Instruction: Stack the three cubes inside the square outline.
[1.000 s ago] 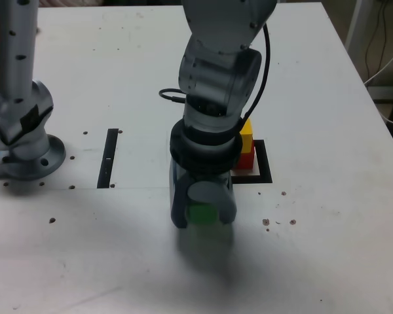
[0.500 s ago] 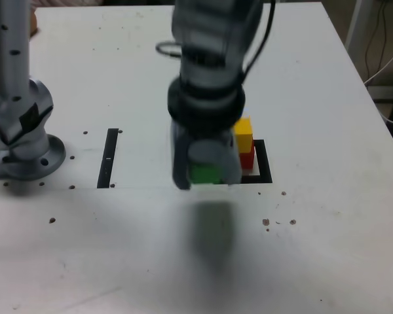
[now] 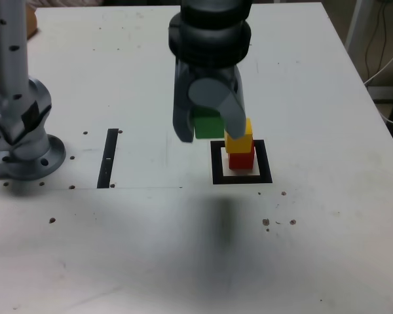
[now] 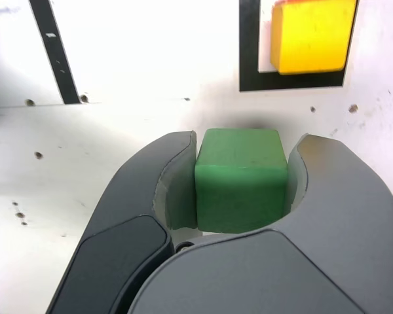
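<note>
The green cube hangs beside the yellow cube, so it's too early for my gripper to let go. It should first move the green cube about 8 cm across, over the yellow cube, and about 4 cm down, until the green cube's bottom reaches the yellow cube's top.
My gripper is shut on the green cube, held well above the table; the wrist view shows the green cube clamped between both jaws. In the exterior view the yellow cube sits on the red cube inside the square outline. The held green cube hangs just to the exterior view's left of that stack, its bottom a few centimetres higher than the yellow cube's top. In the wrist view the yellow cube shows inside the square outline; the red cube is hidden under it.
A straight narrow black strip lies on the white table to the exterior view's left of the outline. The arm's grey base stands at the far left. Small dark specks dot the table.
The gripper rose from the table near the front with the green cube and moved back toward the stack, uncovering the square outline.
</note>
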`<state>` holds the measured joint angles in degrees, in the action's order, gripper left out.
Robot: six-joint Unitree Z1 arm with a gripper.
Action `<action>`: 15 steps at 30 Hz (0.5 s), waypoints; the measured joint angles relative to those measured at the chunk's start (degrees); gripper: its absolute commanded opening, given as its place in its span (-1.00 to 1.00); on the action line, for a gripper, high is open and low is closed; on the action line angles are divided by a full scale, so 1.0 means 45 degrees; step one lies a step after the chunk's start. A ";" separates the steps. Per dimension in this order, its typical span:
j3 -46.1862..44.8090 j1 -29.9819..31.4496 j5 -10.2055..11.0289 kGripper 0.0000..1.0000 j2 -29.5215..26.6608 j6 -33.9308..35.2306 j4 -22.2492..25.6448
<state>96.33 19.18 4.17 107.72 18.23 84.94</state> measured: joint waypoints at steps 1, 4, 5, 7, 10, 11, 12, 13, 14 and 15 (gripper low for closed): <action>0.0015 -0.0223 -0.0090 -0.52 0.0000 -0.0215 0.0049; 0.0203 -0.0935 -0.0261 -0.52 0.0009 -0.0818 0.0069; 0.0277 -0.1111 -0.0290 -0.52 0.0018 -0.0971 0.0070; 0.0384 -0.1428 -0.0323 -0.52 0.0086 -0.1250 0.0086; 0.0581 -0.1812 -0.0323 -0.52 0.0301 -0.1508 0.0103; 0.0623 -0.1906 -0.0323 -0.52 0.0376 -0.1558 0.0103; 0.0658 -0.1987 -0.0323 -0.52 0.0455 -0.1606 0.0103; 0.0688 -0.2050 -0.0323 -0.52 0.0516 -0.1648 0.0103; 0.0714 -0.2105 -0.0323 -0.52 0.0569 -0.1681 0.0094; 0.0731 -0.2164 -0.0323 -0.52 0.0623 -0.1698 0.0066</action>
<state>99.62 9.44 2.72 110.53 10.59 85.24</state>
